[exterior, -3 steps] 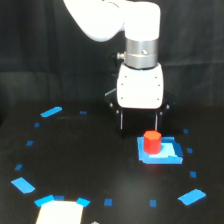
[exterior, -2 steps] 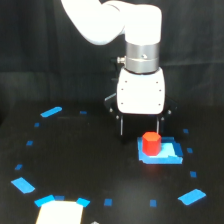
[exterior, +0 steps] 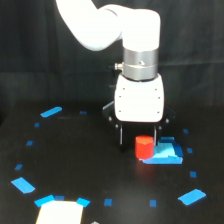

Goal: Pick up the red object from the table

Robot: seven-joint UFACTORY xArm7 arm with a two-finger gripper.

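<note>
The red object should be grabbed next by its body [exterior: 144, 149] with my gripper. Then my gripper should lift the red object off the table.
The red object [exterior: 144, 147] is a small stubby cylinder standing on the left part of a flat blue square patch [exterior: 165, 154] on the black table [exterior: 75, 165]. My gripper [exterior: 138, 137] hangs from the white arm right over it, its two dark fingers [exterior: 120, 135] reaching down on either side of the object's top. The jaws stand apart, wider than the object, and the fingertips look level with its upper edge. The object rests on the patch and is not lifted.
Small blue tape marks ring the table, with larger ones at the far left [exterior: 51, 111], near left [exterior: 23, 185] and near right [exterior: 192, 196]. A white block [exterior: 59, 212] sits at the front edge, left of centre.
The arm has come toward the camera and lowered, so the gripper now straddles the red object instead of hanging behind it. The object has moved a little to the left and toward the camera.
</note>
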